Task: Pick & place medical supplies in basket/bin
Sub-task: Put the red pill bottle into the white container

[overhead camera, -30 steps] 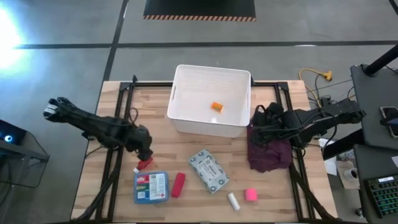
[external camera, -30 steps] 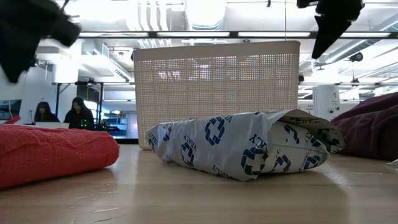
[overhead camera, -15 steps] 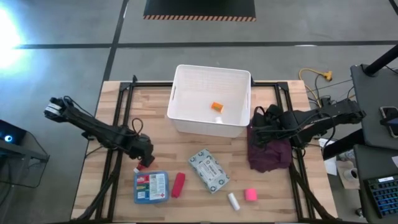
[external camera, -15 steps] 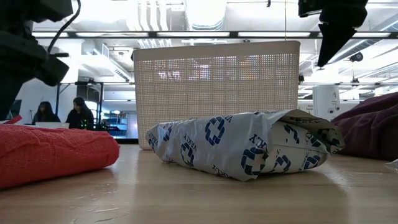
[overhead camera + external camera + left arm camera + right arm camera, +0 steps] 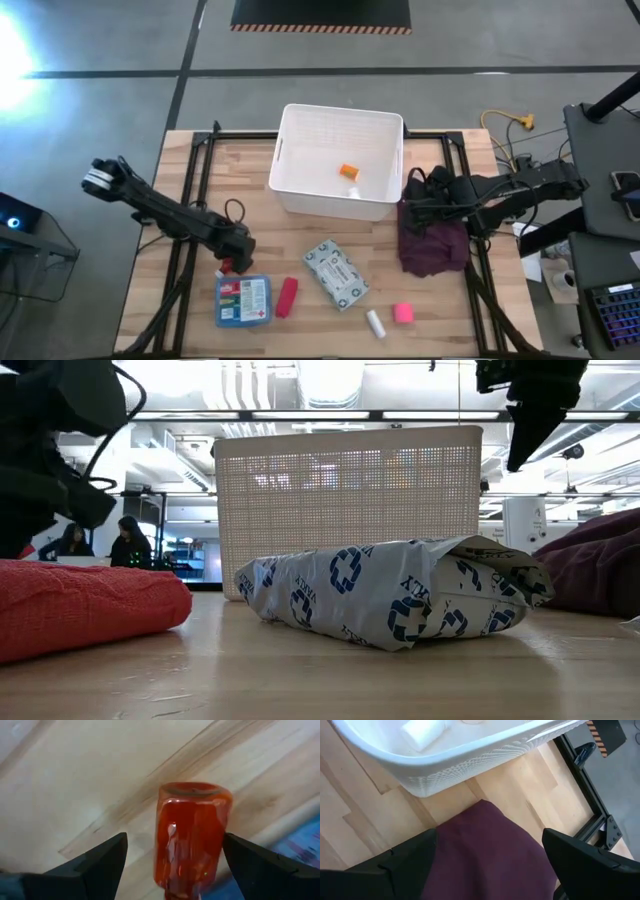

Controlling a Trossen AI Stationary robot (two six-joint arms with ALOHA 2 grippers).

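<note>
The left gripper should put the small red bottle (image 5: 226,267) in the white basket (image 5: 340,160), so it should grab the bottle by the sides of its body next.
A small red bottle (image 5: 192,835) lies on its side on the table beside the blue first-aid box (image 5: 244,300). My left gripper (image 5: 233,258) is low over it, open, one finger on either side of the bottle (image 5: 226,267) with gaps showing. The white basket (image 5: 340,160) holds an orange bottle (image 5: 348,172). A red roll (image 5: 287,297), patterned packet (image 5: 337,273), white roll (image 5: 375,322) and pink roll (image 5: 403,313) lie on the table. My right gripper (image 5: 412,212) waits open above the maroon cloth (image 5: 432,245).
The basket's near wall (image 5: 350,510) stands behind the packet (image 5: 390,595) in the low view, with the red roll (image 5: 85,605) at the left. The right wrist view shows the basket's corner (image 5: 470,765) close to the cloth (image 5: 490,850). Bare wood lies between basket and packet.
My left gripper has moved toward the table's near edge and a little right, coming down over the small red bottle, which it now mostly covers in the high view. The bottle has stayed where it was.
</note>
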